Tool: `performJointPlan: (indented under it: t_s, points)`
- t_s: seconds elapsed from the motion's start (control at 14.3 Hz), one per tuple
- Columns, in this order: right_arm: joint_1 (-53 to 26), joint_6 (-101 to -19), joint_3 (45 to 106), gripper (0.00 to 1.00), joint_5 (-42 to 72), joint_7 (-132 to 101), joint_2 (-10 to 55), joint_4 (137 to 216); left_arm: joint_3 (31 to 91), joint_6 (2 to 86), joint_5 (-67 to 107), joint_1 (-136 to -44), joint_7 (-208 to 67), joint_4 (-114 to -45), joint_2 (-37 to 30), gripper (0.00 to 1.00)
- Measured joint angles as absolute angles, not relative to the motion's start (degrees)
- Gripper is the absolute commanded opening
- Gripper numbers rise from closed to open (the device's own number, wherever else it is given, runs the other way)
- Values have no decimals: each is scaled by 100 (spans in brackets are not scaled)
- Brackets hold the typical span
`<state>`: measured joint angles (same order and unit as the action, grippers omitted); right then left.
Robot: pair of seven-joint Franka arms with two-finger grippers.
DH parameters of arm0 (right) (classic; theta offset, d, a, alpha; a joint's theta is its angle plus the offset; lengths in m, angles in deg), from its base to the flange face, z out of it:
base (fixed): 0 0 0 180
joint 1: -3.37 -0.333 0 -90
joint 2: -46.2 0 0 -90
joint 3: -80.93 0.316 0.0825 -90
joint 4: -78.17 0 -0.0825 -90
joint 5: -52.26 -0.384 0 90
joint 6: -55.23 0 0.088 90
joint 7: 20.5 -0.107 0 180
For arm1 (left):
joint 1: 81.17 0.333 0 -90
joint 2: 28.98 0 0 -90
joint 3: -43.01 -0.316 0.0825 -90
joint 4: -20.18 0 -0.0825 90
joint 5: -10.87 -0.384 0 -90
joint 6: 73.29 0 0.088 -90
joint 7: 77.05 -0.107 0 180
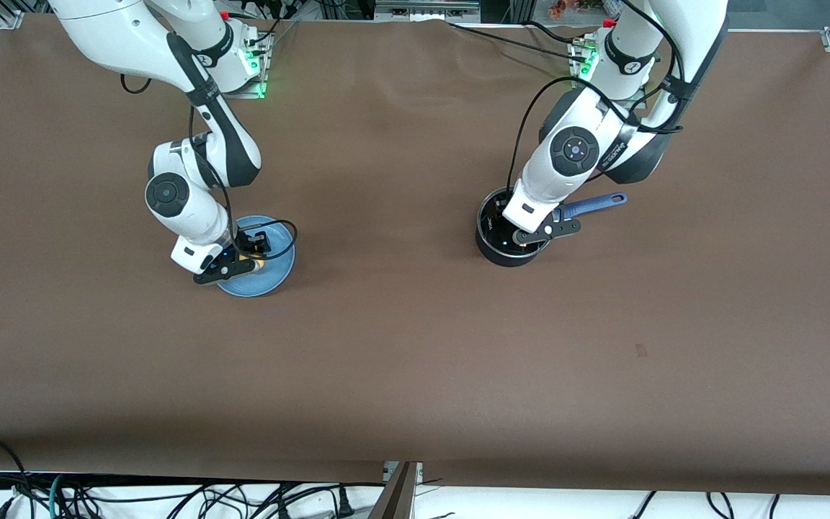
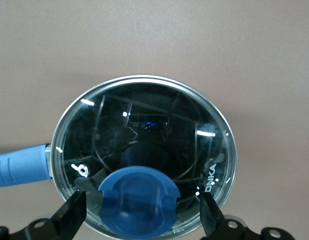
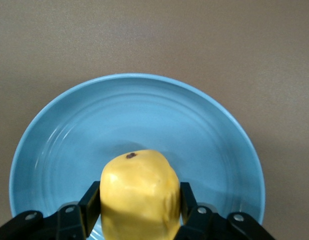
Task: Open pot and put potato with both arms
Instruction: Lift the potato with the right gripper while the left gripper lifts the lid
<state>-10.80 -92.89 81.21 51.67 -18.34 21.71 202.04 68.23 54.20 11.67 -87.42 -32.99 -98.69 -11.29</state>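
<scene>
The fingers of my left gripper are beside the knob over the glass lid, so it is time to close now, which would catch the blue knob.
The black pot with its long blue handle stands toward the left arm's end of the table. Its glass lid with the blue knob is on it. My left gripper is open just above the lid, its fingers on either side of the knob and apart from it; it also shows in the front view. My right gripper is shut on the yellow potato low over the blue plate. In the front view the right gripper hides most of the potato.
The blue plate lies toward the right arm's end of the table. Brown cloth covers the table. Cables hang along the table's edge nearest the front camera.
</scene>
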Motion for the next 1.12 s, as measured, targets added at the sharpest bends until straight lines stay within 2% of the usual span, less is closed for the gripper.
performJointPlan:
  t_s: [0.35, 0.49, 1.05, 1.12]
  points:
    - [-1080, -9335, 8120, 68, 5167, -1834, 2183, 20170, 6797, 5435, 1159, -8737, -3294, -9820, -1067, 80]
    - [-1084, -9351, 8123, 68, 5167, -1834, 2198, 20125, 6797, 5440, 1159, -8737, -3294, -9788, -1047, 68]
    - [-1115, -9374, 8169, 68, 5167, -1834, 2209, 20026, 6791, 5436, 1136, -8734, -3294, -9768, -1026, 2]
    - [-1115, -9377, 8169, 68, 5167, -1834, 2213, 20015, 6791, 5435, 1135, -8734, -3295, -9768, -1026, 0]
